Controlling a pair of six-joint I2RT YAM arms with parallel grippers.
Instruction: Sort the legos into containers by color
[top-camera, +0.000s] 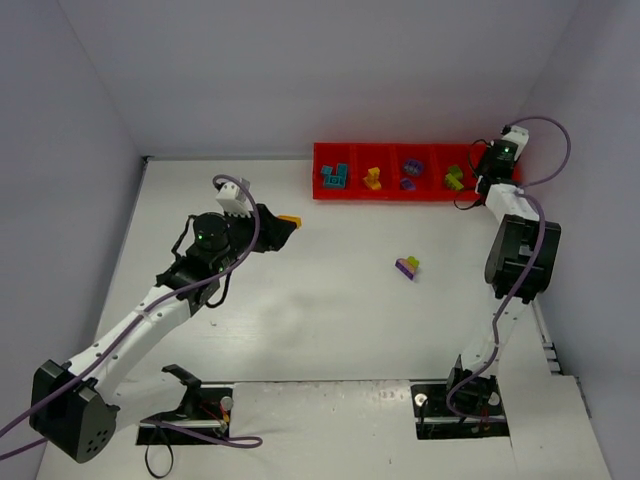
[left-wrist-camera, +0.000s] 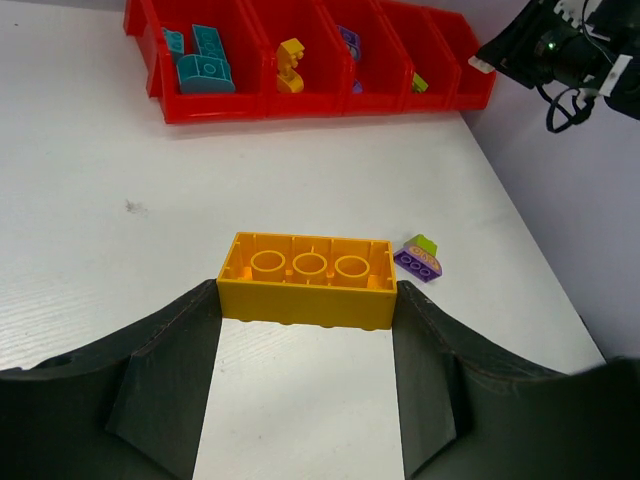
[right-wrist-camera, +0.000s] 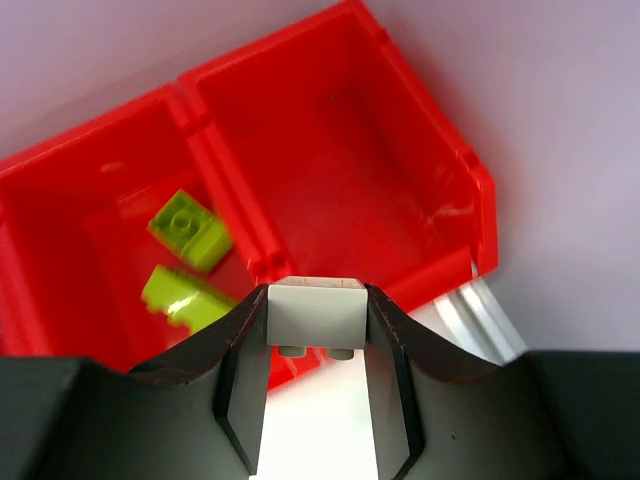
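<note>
My right gripper should keep holding the small pale grey brick and move about 6 cm outward and about 3 cm to the right before letting go: opened now, it would end at the tray's front side, short of the tray's last bare section.
My left gripper (top-camera: 282, 225) is shut on a yellow-orange brick (top-camera: 289, 220), held underside up between the fingertips in the left wrist view (left-wrist-camera: 308, 280), above the table left of the red tray (top-camera: 420, 192). My right gripper (top-camera: 488, 166) is shut on a small pale grey brick (right-wrist-camera: 316, 312) over the tray's right end, at the wall between the green compartment and the last bare one (right-wrist-camera: 340, 150). The tray holds teal bricks (top-camera: 334, 177), a yellow brick (top-camera: 373, 179), purple bricks (top-camera: 409, 170) and olive-green bricks (top-camera: 454, 178). A purple and green stack (top-camera: 407, 266) lies on the table.
The tray stands against the back wall, and the right side wall is close behind the right arm. In the left wrist view the purple and green stack (left-wrist-camera: 420, 258) lies just right of the held brick. Two green bricks (right-wrist-camera: 190, 228) lie in their compartment.
</note>
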